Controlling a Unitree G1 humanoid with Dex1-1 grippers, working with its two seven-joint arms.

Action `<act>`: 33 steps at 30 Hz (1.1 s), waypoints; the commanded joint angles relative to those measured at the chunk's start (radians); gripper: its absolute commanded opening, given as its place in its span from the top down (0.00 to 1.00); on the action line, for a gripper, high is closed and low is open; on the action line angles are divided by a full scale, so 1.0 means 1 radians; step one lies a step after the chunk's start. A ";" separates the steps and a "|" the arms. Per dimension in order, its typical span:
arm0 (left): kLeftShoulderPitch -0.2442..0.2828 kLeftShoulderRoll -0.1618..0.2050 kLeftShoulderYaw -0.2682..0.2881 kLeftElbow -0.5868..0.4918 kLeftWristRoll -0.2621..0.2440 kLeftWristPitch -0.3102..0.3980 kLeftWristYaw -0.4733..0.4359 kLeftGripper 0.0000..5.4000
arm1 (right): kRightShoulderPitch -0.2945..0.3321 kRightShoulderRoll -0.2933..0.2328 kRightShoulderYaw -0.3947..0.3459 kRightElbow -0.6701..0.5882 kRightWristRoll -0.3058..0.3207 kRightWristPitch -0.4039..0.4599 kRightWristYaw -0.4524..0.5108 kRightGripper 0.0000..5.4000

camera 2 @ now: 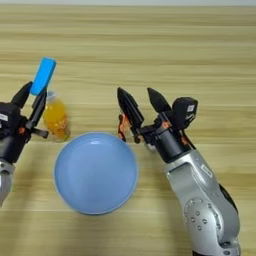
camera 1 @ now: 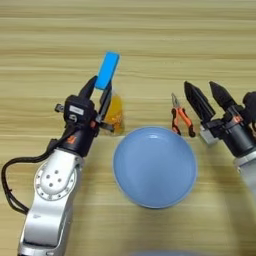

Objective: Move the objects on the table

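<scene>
I should next use my right gripper to grab the blue bar by its free upper end (camera 1: 111,59), because the left gripper's fingers cover the bar's lower end.
My left gripper (camera 1: 99,87) is shut on the lower end of the bright-blue bar (camera 1: 108,69), which sticks up and away from the fingers above the table (camera 1: 150,30). The small bottle of orange liquid (camera 1: 115,115) sits right beside the left gripper's right finger, partly hidden by it. My right gripper (camera 2: 136,93) is open with nothing between its two black fingers. It hovers just past the far right rim of the plate, over the pliers.
A round light-blue plate (camera 1: 155,167) lies in the middle of the near table. Small pliers with orange handles (camera 1: 182,119) rest at its far right edge, by the right gripper's left finger.
</scene>
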 commanded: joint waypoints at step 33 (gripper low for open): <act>0.067 -0.027 -0.289 0.188 0.027 -0.131 -0.077 0.75 | -0.015 0.039 -0.004 0.153 0.192 0.195 0.011 0.00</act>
